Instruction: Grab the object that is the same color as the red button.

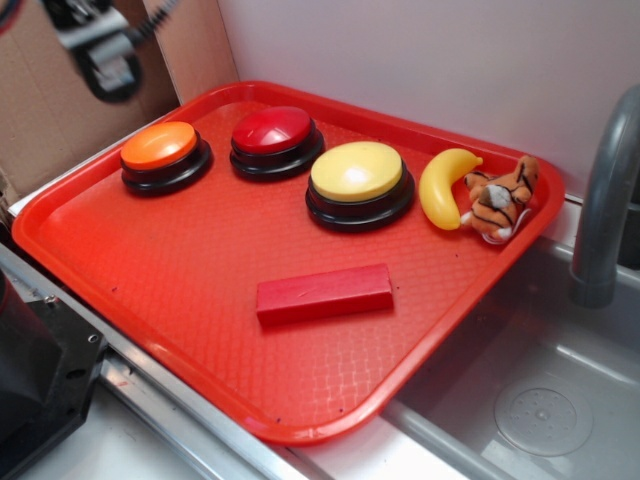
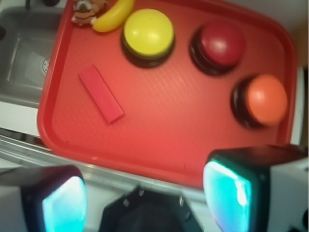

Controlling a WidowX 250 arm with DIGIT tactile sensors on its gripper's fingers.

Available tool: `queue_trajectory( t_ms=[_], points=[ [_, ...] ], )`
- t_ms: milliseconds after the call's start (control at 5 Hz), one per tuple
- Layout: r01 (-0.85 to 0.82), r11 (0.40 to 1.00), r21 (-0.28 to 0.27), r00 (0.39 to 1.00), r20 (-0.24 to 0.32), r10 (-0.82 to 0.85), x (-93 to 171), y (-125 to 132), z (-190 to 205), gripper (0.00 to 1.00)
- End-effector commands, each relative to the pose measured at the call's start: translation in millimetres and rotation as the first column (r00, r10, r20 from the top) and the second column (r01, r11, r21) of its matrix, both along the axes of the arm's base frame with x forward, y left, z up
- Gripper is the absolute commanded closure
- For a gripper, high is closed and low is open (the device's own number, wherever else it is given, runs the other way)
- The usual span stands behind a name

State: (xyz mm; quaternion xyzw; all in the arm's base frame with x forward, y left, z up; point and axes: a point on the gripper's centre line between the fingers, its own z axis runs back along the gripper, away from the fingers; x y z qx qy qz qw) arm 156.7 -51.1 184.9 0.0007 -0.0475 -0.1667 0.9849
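Note:
Next, my gripper grabs the red block across its narrow middle (image 1: 325, 294), since the block's ends lie too far apart for the gripper's fingers.
A flat red rectangular block, the object (image 1: 324, 293) (image 2: 100, 94), lies on the red tray (image 1: 150, 270) (image 2: 159, 130) near its front edge. The red button (image 1: 273, 131) (image 2: 221, 43) stands at the tray's back, between an orange-capped button (image 1: 160, 147) (image 2: 265, 98) and a yellow-capped button (image 1: 357, 172) (image 2: 148, 33). My gripper (image 1: 105, 45) (image 2: 145, 198) hangs high above the tray's back left corner, far from the block. It is open, with nothing between its teal pads (image 2: 231, 195).
A yellow banana toy (image 1: 444, 186) (image 2: 114, 15) and a small plush tiger (image 1: 501, 198) (image 2: 87, 10) lie at the tray's back right. A metal sink (image 1: 540, 380) (image 2: 24, 58) with a grey faucet (image 1: 605, 200) is to the right. A black base (image 1: 35, 390) (image 2: 145, 212) stands at the front left.

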Motion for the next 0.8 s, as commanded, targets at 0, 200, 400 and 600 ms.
queue_trajectory(
  t_ms=[0,200,400,600],
  points=[
    [0.281,0.960,-0.009,0.950,0.148,-0.277,35.4,-46.1,-50.5,0.00],
    [0.313,0.950,-0.011,0.939,0.150,-0.308,41.4,-61.4,-74.0,0.00],
    [0.320,0.947,-0.029,0.943,0.109,-0.315,50.4,-68.4,-107.7,0.00],
    [0.378,0.923,-0.067,0.925,0.069,-0.374,49.4,-80.9,-133.8,0.00]
  ],
)
